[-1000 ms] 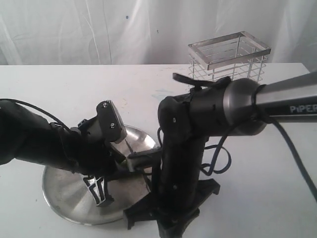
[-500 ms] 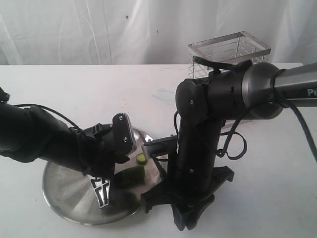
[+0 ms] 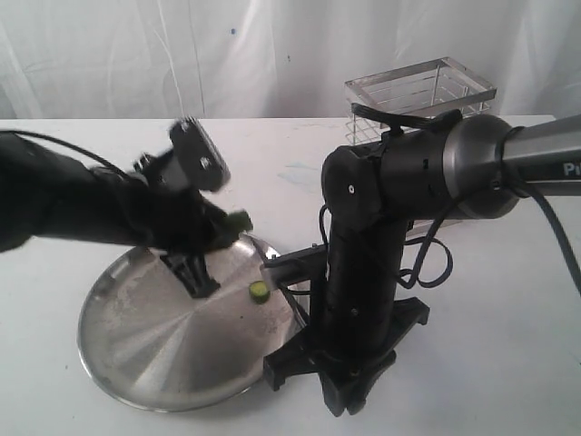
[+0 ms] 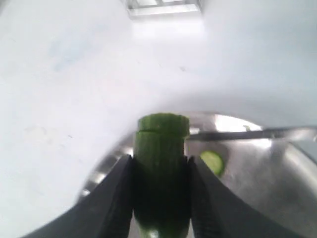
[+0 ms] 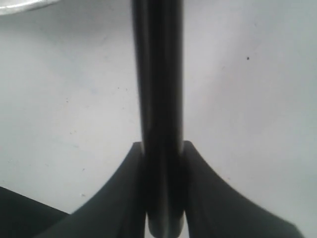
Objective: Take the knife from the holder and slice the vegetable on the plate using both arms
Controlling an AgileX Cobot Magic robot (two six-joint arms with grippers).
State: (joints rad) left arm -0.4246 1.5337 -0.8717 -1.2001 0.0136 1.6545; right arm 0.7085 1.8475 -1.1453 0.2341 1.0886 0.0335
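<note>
The green vegetable is in the air high above the steel plate (image 3: 145, 350), so the robot's left gripper should keep holding it until it is lower.
My left gripper (image 4: 159, 163) is shut on a dark green stub of the vegetable (image 4: 162, 148), which it holds in the air over the far rim of the steel plate (image 3: 145, 350). The same piece shows as the vegetable (image 3: 238, 221) at the left gripper (image 3: 227, 227) in the exterior view. One cut round slice (image 3: 260, 291) lies on the plate, also seen as the slice (image 4: 213, 161). My right gripper (image 5: 163, 148) is shut on the black handle of the knife (image 5: 159, 99), low by the plate's right edge. A thin line of the knife (image 4: 247, 133) crosses the plate. The wire holder (image 3: 419, 95) stands at the back right.
The right arm (image 3: 390, 209) stands tall just right of the plate, with looping cables (image 3: 427, 263) beside it. The left arm (image 3: 73, 213) reaches in from the left above the plate. A white curtain (image 3: 182, 54) hangs behind the white table (image 3: 490, 345).
The left gripper has lifted the vegetable stub off the plate, up and toward the back. One slice stays on the plate. The right arm shifted right earlier and now holds still.
</note>
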